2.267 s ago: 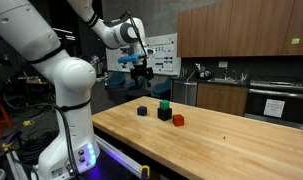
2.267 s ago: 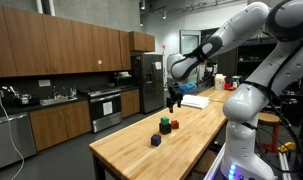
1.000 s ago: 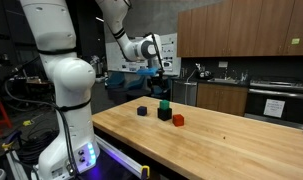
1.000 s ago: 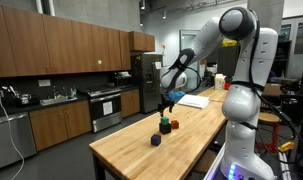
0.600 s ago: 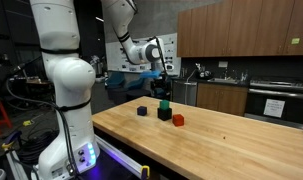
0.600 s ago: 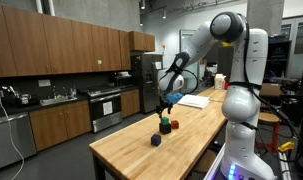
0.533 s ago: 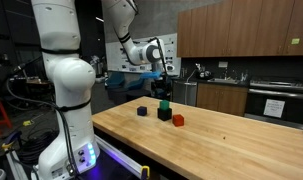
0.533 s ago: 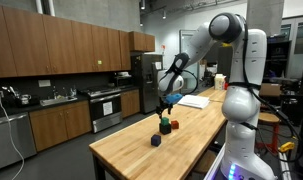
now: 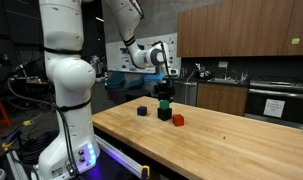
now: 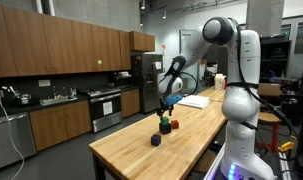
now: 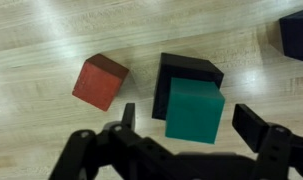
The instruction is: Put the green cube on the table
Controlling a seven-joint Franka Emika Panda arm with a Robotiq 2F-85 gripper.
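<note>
My gripper should close on the green cube (image 11: 194,110) now, because my fingers reach down on either side of the cube. Closing now would catch it.
The green cube (image 11: 194,110) sits on top of a black cube (image 11: 186,75) on the light wooden table (image 11: 51,40). In the wrist view my gripper (image 11: 194,122) is open, with one finger on each side of the green cube and a gap at both sides. In both exterior views the gripper (image 9: 164,92) (image 10: 167,107) hangs just over the green cube (image 9: 164,103) (image 10: 165,120) on the black cube (image 9: 164,114). Nothing is held.
A red cube (image 11: 100,82) (image 9: 178,119) lies on the table close beside the stack. A dark blue cube (image 11: 299,35) (image 9: 142,111) (image 10: 156,140) sits a little further off. Dark kitchen cabinets and counters (image 9: 241,95) stand beyond the table (image 9: 231,140).
The arm has swung over the stack and come down, bringing the open gripper from above and to the side down around the green cube. The cubes have not moved.
</note>
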